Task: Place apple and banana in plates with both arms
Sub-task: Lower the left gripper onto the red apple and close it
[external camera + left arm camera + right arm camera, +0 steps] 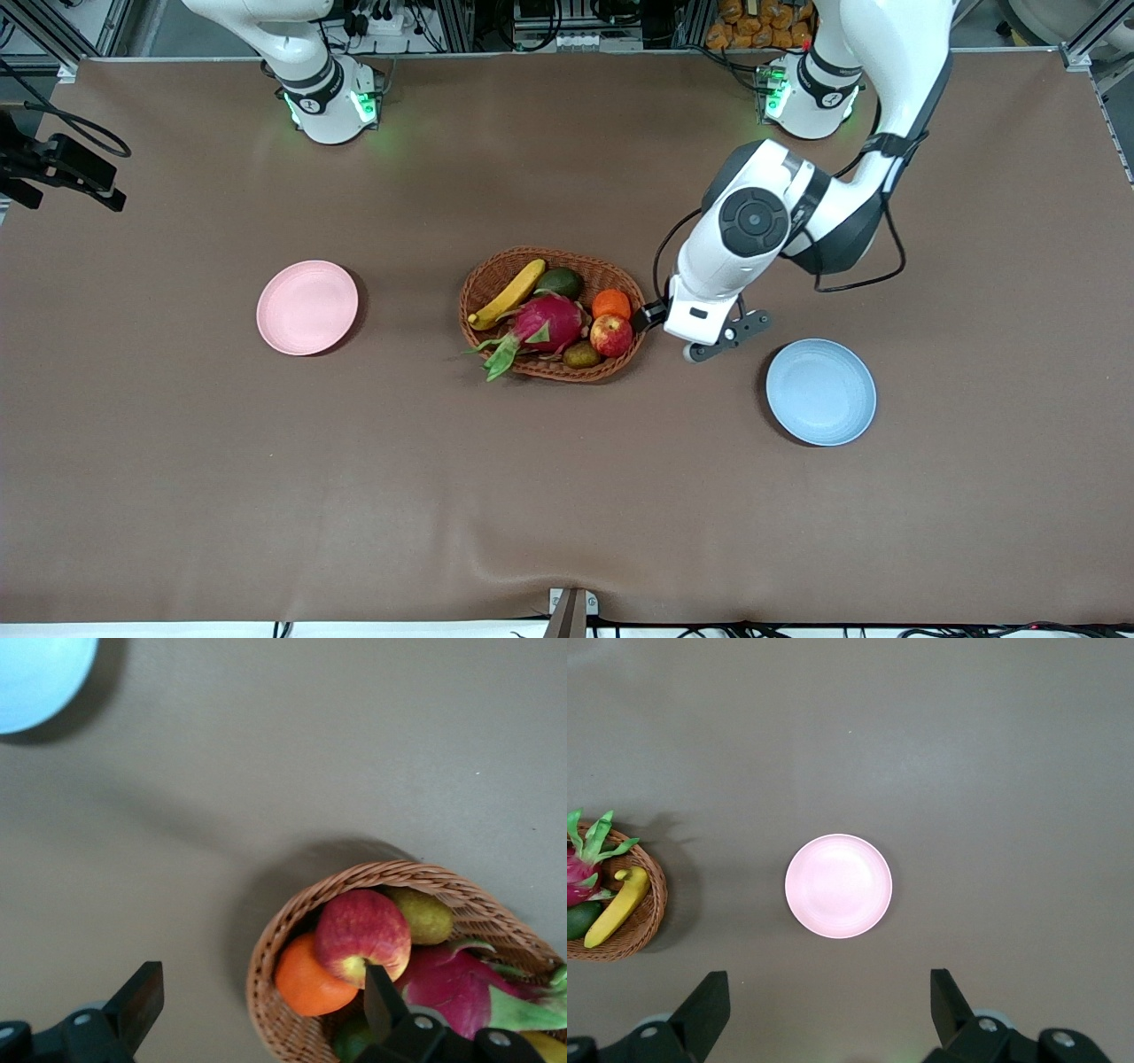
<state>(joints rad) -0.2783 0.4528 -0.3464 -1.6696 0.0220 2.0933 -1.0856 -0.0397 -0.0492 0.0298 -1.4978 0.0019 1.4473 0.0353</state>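
My left gripper needs to serve the apple [611,335] on the blue plate [820,391], so next it should grab the apple by its round red sides.
The apple [611,335] and the banana [507,294] lie in a wicker basket [551,255] at mid table. The pink plate [307,307] lies toward the right arm's end, the blue plate [820,391] toward the left arm's end; both are bare. My left gripper [652,316] is open over the basket's rim next to the apple. In the left wrist view the gripper [261,1010] has one finger over the apple [363,935] and one over the table. My right gripper [828,1010] is open and empty, high above the table beside the pink plate [838,886]; it shows in the front view.
The basket also holds a magenta dragon fruit [545,323], an orange [611,304], a green avocado [560,282] and a small brownish fruit [582,355]. My black right gripper [53,164] juts in at the right arm's end.
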